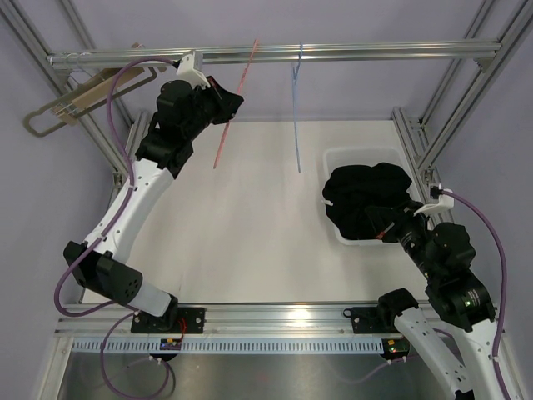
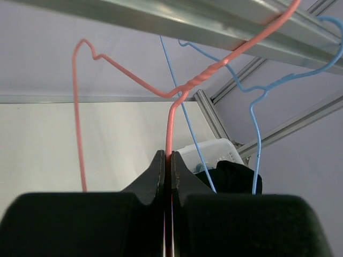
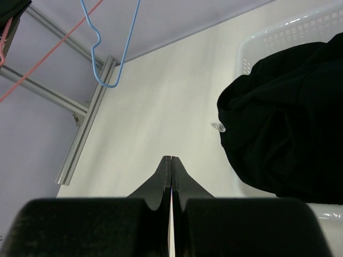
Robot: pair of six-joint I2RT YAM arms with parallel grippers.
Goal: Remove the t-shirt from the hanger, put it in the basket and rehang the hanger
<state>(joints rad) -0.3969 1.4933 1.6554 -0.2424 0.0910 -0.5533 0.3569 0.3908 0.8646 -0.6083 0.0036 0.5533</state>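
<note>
The pink wire hanger's hook goes over the top bar [image 1: 350, 53] and the hanger would remain hanging there, so it is time for my left gripper to open now.
A bare pink wire hanger [image 1: 236, 107] hangs from the top rail [image 1: 350, 53]. My left gripper [image 1: 226, 103] is shut on its wire, seen in the left wrist view [image 2: 170, 134] running between the fingertips [image 2: 157, 166]. The black t-shirt [image 1: 368, 204] lies bunched in the white bin [image 1: 343, 155] at the right; it also shows in the right wrist view [image 3: 289, 123]. My right gripper [image 1: 388, 228] is shut and empty, just in front of the bin near the shirt's edge; in its own view [image 3: 171, 159] it sits above the bare table.
A bare blue wire hanger [image 1: 296, 108] hangs from the same rail to the right of the pink one, also in the left wrist view [image 2: 252, 107]. A wooden hanger [image 1: 83, 96] sits at the back left. Aluminium frame posts [image 1: 454, 92] flank the table.
</note>
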